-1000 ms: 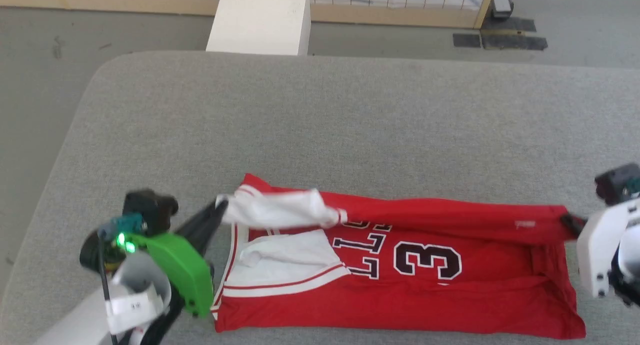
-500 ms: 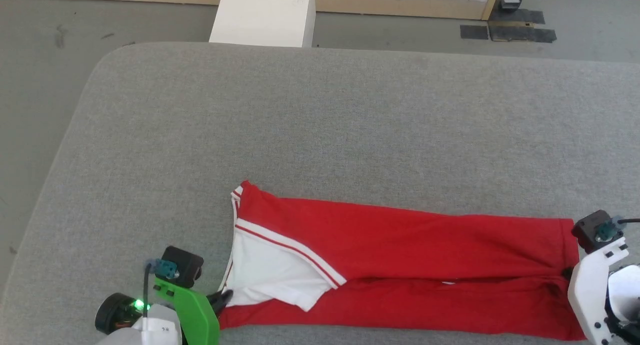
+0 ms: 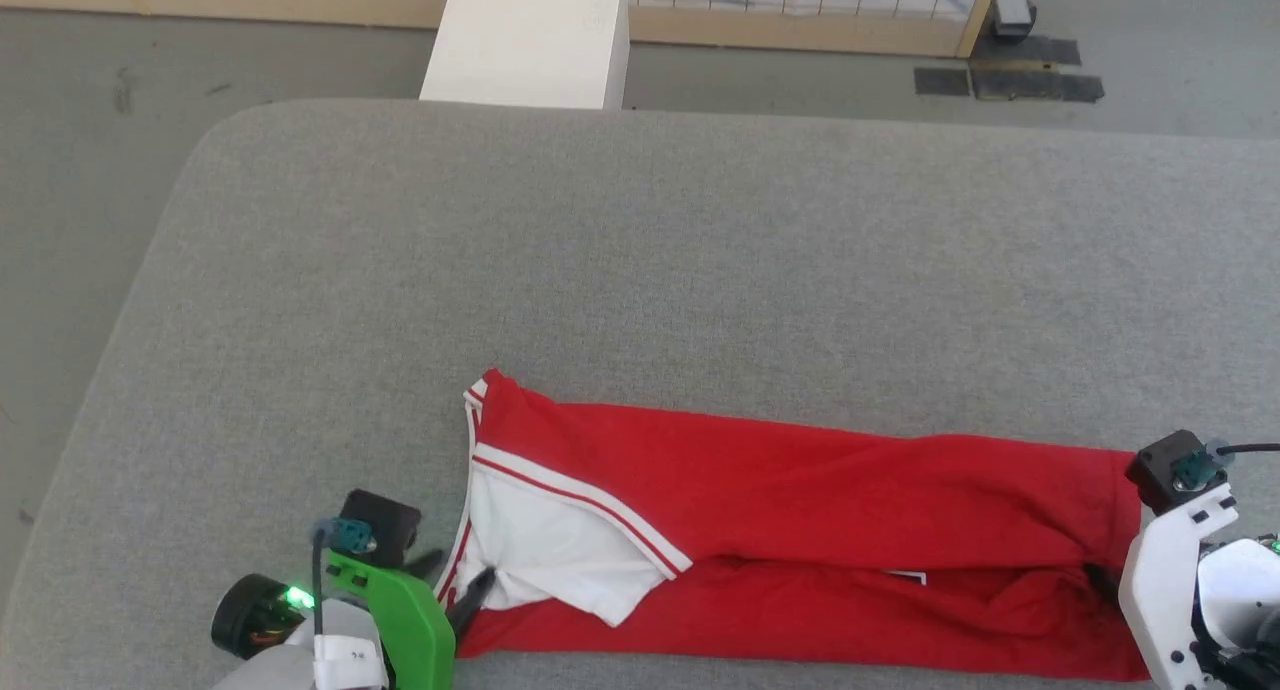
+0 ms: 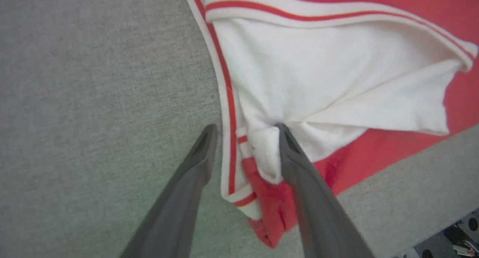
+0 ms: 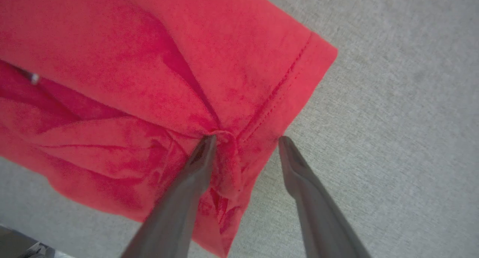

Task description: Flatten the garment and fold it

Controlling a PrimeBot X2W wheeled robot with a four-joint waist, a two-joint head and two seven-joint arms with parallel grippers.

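Observation:
Next, my right gripper takes hold of the red garment by its stitched hem (image 3: 1124, 534) to fold it over toward the garment's striped trim (image 3: 582, 493).
The garment (image 3: 800, 510) lies folded lengthwise as a long red band near the table's front edge. Its white sleeve (image 3: 550, 545) with striped trim lies on top at the left. My left gripper (image 3: 460, 572) is open at the band's left end. In the left wrist view my left gripper (image 4: 246, 126) straddles the striped trim (image 4: 229, 112) and bunched white cloth (image 4: 318, 82), gripping nothing. My right gripper (image 3: 1105, 582) is open at the right end. In the right wrist view my right gripper (image 5: 247, 138) straddles the hem corner (image 5: 262, 112), one finger resting on a red crease.
The grey padded table (image 3: 640, 250) stretches wide beyond the shirt, with a rounded far-left corner. Past its far edge stand a white block (image 3: 525, 35) and a wooden-framed panel printed with a grid and lemons (image 3: 800, 30). Black mats (image 3: 1010, 80) lie on the floor at the far right.
Both grippers carried the shirt's far edge toward me over the lettering, laid it down near the front edge, and have now opened and let go.

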